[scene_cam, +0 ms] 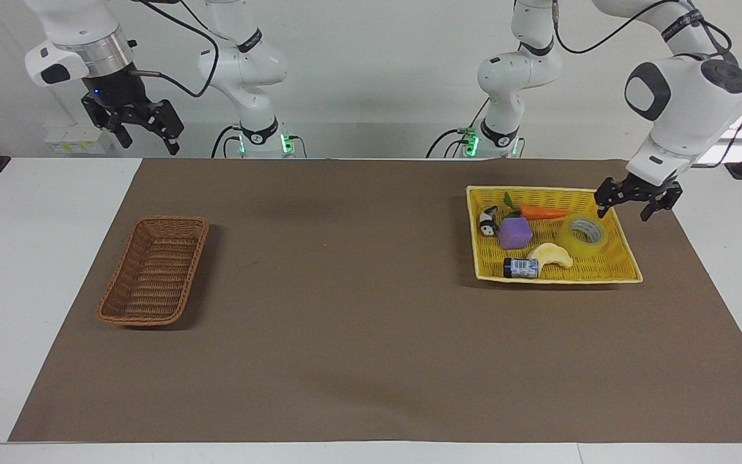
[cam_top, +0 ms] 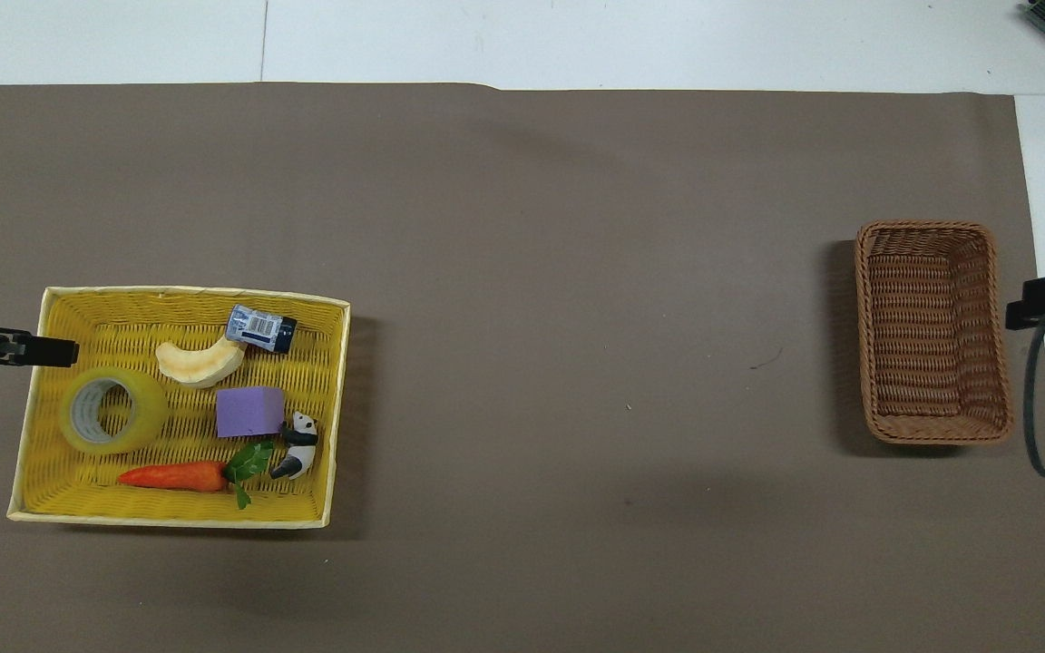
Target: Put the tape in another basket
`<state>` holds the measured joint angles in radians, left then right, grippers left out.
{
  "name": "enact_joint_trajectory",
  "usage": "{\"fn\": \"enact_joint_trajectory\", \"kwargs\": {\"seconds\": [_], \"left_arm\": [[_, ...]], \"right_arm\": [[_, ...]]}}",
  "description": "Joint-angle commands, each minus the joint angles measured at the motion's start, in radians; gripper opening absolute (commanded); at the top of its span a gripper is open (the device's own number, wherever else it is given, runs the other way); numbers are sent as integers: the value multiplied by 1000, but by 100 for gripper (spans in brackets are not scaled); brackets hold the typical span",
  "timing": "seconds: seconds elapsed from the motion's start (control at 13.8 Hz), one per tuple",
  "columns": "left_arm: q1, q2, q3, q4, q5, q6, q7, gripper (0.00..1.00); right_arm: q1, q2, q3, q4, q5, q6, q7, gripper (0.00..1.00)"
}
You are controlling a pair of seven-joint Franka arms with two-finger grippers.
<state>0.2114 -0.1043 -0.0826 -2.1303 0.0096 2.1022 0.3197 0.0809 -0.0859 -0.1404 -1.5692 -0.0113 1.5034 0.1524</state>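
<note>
My left gripper grabs the tape by its narrow ring side (cam_top: 77,413) next, since the tape is a wide roll with an open hole through its core (cam_top: 116,410).
The tape (scene_cam: 582,235), a translucent yellow roll with a grey-white core, lies in the yellow tray (scene_cam: 538,189) at the left arm's end of the table; it also shows in the overhead view (cam_top: 112,411). My left gripper (scene_cam: 623,212) is open and empty, hanging over the tray's edge beside the tape without touching it. One of its fingers (cam_top: 42,349) shows in the overhead view. The brown wicker basket (scene_cam: 155,270) stands empty at the right arm's end, also in the overhead view (cam_top: 931,331). My right gripper (scene_cam: 151,145) is open and waits high up near its base.
The yellow tray (cam_top: 196,292) also holds a carrot (scene_cam: 542,212), a purple cube (scene_cam: 514,232), a panda figure (scene_cam: 487,221), a pale crescent toy (scene_cam: 552,256) and a small bottle (scene_cam: 520,267). A brown mat covers the table between the two baskets.
</note>
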Motion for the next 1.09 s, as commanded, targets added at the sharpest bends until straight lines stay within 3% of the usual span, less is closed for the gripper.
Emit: {"fn": "enact_joint_trajectory", "kwargs": {"seconds": [0.0, 0.14, 0.29, 0.51, 1.01], "left_arm": [[34, -37, -6, -105, -13, 94, 64, 100], [49, -25, -6, -180, -13, 200, 71, 100], [71, -27, -5, -276, -11, 295, 70, 93], [121, -60, -6, -336, -11, 306, 61, 80], [126, -48, -6, -389, -13, 378, 36, 69]], "right_arm": [[-12, -12, 4, -9, 25, -9, -16, 100], [-12, -12, 4, -9, 25, -9, -16, 100], [-12, -12, 4, -9, 25, -9, -16, 100], [-12, -12, 4, -9, 25, -9, -17, 100], [-12, -12, 4, -9, 25, -9, -16, 100]]}}
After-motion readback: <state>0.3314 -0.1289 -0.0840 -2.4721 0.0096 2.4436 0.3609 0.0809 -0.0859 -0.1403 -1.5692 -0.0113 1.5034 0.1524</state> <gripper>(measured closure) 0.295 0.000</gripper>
